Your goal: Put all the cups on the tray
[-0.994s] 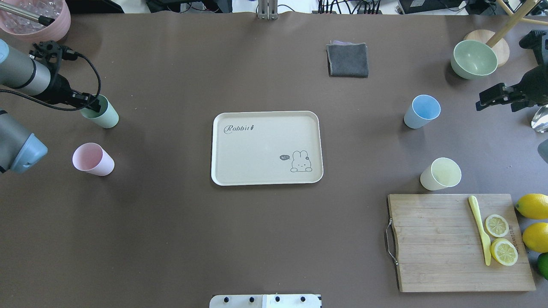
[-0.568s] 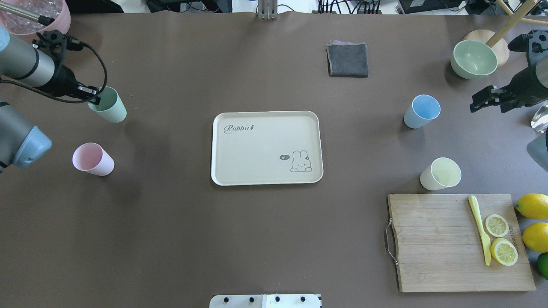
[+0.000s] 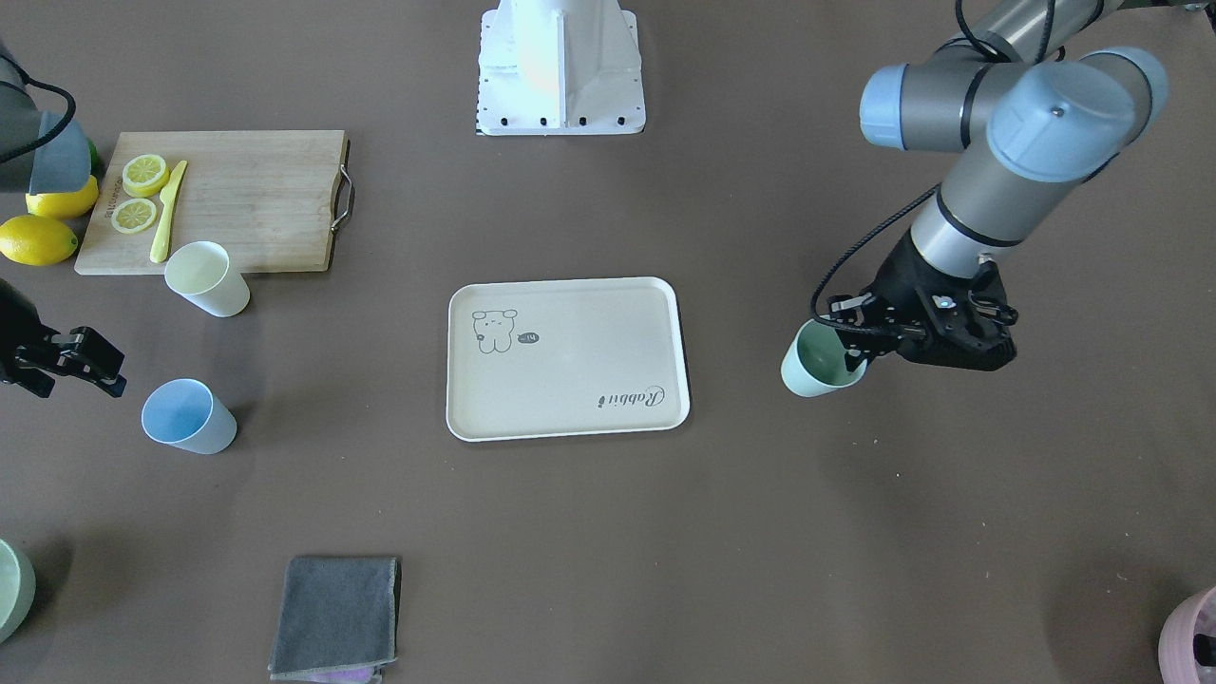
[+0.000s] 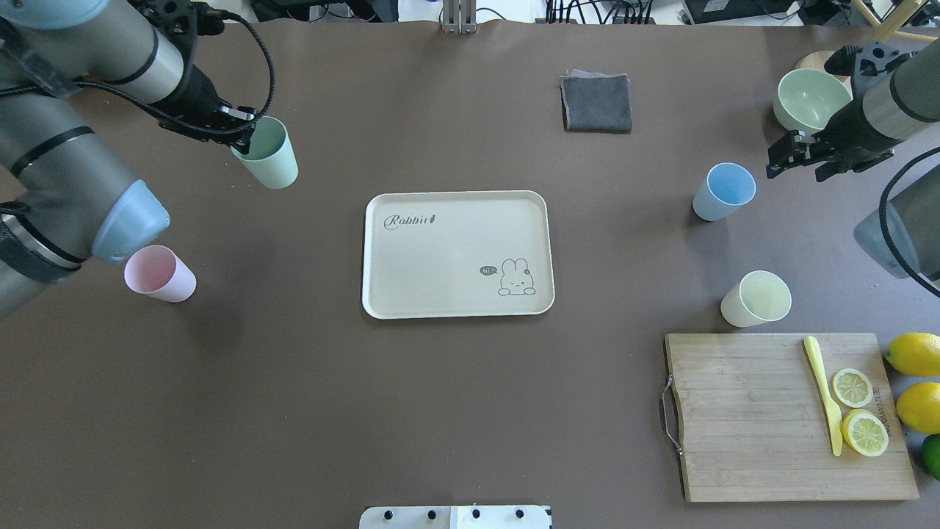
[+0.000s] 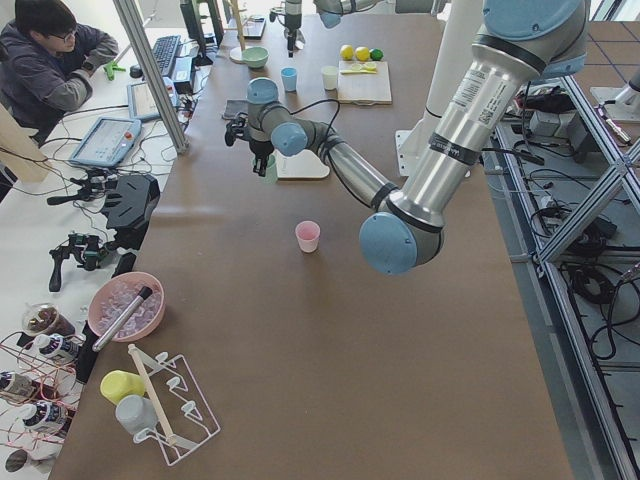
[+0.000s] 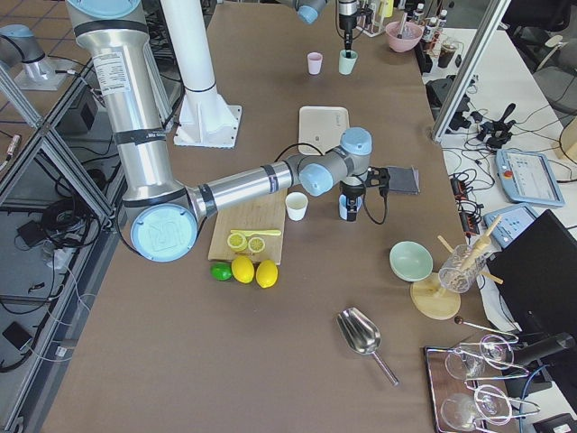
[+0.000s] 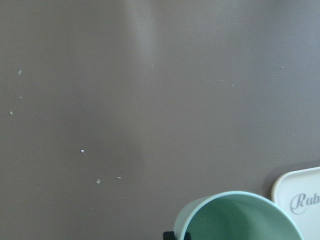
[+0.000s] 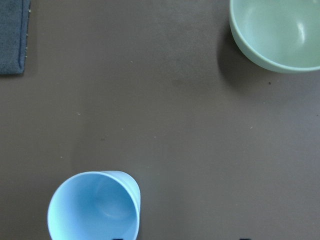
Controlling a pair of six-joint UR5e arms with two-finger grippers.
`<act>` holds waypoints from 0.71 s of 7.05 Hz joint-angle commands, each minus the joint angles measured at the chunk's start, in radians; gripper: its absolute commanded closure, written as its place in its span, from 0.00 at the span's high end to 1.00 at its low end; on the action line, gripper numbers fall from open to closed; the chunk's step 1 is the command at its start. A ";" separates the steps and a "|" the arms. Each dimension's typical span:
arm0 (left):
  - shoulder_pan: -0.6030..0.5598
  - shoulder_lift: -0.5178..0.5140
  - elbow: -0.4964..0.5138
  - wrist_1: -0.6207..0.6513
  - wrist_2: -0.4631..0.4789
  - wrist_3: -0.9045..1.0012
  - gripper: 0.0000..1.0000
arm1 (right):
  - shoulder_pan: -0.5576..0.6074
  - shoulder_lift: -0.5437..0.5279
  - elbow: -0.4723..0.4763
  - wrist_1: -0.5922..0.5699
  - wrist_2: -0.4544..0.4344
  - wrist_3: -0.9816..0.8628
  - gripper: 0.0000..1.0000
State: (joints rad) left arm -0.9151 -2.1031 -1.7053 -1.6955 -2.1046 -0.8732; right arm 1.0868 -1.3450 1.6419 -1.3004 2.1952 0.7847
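Note:
Next, to place the light blue cup on the tray (image 3: pixel 566 357), my right gripper grabs its rim.
My left gripper (image 4: pixel 246 138) is shut on the rim of the mint green cup (image 4: pixel 269 154) and holds it above the table, left of the cream tray (image 4: pixel 455 242); the cup also shows in the front view (image 3: pixel 817 367) and the left wrist view (image 7: pixel 235 220). My right gripper (image 4: pixel 793 156) is open and empty, just right of the light blue cup (image 4: pixel 724 191), which also shows in the right wrist view (image 8: pixel 94 207). The pale yellow cup (image 4: pixel 757 299) stands by the cutting board. The pink cup (image 4: pixel 158 273) stands at the left. The tray holds nothing.
A pale green bowl (image 4: pixel 811 99) sits at the far right behind my right gripper. A grey cloth (image 4: pixel 596 103) lies beyond the tray. A wooden cutting board (image 4: pixel 756 426) with lemon slices and a yellow knife sits near right, with whole lemons (image 4: pixel 914 354) beside it.
My left gripper has lifted the mint green cup and carried it right, towards the tray. My right gripper has moved left, closer to the light blue cup.

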 commanded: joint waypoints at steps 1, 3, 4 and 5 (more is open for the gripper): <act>0.119 -0.073 0.004 0.010 0.096 -0.131 0.00 | -0.048 0.049 -0.049 0.007 -0.018 0.053 0.84; 0.157 -0.086 0.004 0.010 0.119 -0.162 0.00 | -0.074 0.070 -0.099 0.010 -0.072 0.051 0.69; 0.189 -0.092 0.013 0.008 0.152 -0.182 0.00 | -0.086 0.067 -0.109 0.010 -0.089 0.053 0.21; 0.214 -0.097 0.024 0.008 0.173 -0.193 0.00 | -0.090 0.067 -0.108 0.010 -0.091 0.070 0.00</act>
State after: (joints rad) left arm -0.7332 -2.1934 -1.6922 -1.6869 -1.9603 -1.0496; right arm 1.0057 -1.2783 1.5382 -1.2901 2.1156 0.8407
